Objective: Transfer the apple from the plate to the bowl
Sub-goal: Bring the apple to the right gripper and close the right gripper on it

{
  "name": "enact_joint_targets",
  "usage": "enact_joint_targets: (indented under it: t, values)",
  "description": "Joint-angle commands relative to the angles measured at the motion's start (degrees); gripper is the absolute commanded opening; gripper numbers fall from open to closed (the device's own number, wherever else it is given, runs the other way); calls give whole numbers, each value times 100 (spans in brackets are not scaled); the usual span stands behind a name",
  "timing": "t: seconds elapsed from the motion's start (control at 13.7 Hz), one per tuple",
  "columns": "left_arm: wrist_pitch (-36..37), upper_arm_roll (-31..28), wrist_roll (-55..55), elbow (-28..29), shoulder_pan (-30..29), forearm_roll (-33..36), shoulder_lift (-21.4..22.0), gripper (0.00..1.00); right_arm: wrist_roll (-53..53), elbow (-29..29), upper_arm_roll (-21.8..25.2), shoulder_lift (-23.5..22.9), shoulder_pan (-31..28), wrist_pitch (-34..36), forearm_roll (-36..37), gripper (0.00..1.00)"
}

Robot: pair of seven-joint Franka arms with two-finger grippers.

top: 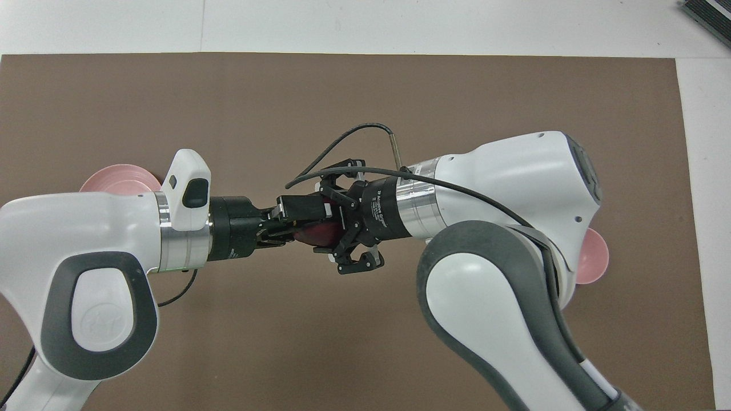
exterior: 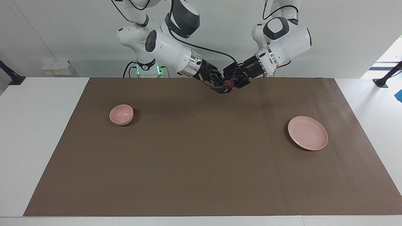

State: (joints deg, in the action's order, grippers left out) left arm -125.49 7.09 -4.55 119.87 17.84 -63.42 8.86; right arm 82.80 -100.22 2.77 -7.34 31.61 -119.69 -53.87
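Observation:
Next, my right gripper grabs the dark red apple by its bottom end (top: 334, 233) to bring it to the small pink bowl (top: 593, 257).
The dark red apple (exterior: 229, 83) is high in the air over the middle of the mat, between the two grippers; it also shows in the overhead view (top: 321, 233). My left gripper (exterior: 234, 82) (top: 308, 228) is shut on the apple. My right gripper (exterior: 224, 87) (top: 334, 225) faces it with its fingers shut on the apple. The pink plate (exterior: 307, 133) lies empty toward the left arm's end, partly hidden by the left arm in the overhead view (top: 121, 176). The small pink bowl (exterior: 121, 114) stands empty toward the right arm's end, mostly hidden in the overhead view (top: 595, 258).
A brown mat (exterior: 201, 163) covers most of the white table. Small white boxes (exterior: 56, 67) sit off the mat near the robots at the right arm's end.

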Motion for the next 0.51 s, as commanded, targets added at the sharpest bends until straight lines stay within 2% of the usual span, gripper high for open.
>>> enact_joint_targets:
  t: [0.0, 0.07, 0.15, 0.22, 0.44]
  values:
    - [34, -41, -99, 37, 106, -30, 150, 0, -18, 108, 4, -101, -32, -45, -133, 0]
    - [51, -41, -142, 28, 88, -39, 177, 0, -18, 125, 4, -101, -58, 59, -133, 0]
    - [86, -50, -195, 19, 88, -30, 177, 23, -18, 125, 22, -93, -76, 156, -133, 0]
    - [95, -50, -204, 10, 88, -30, 177, 56, -27, 125, 39, -84, -85, 244, -124, 0]
    - [279, -94, -187, 10, 53, -4, 238, 59, -44, 125, 66, -49, -181, 481, -19, 1]
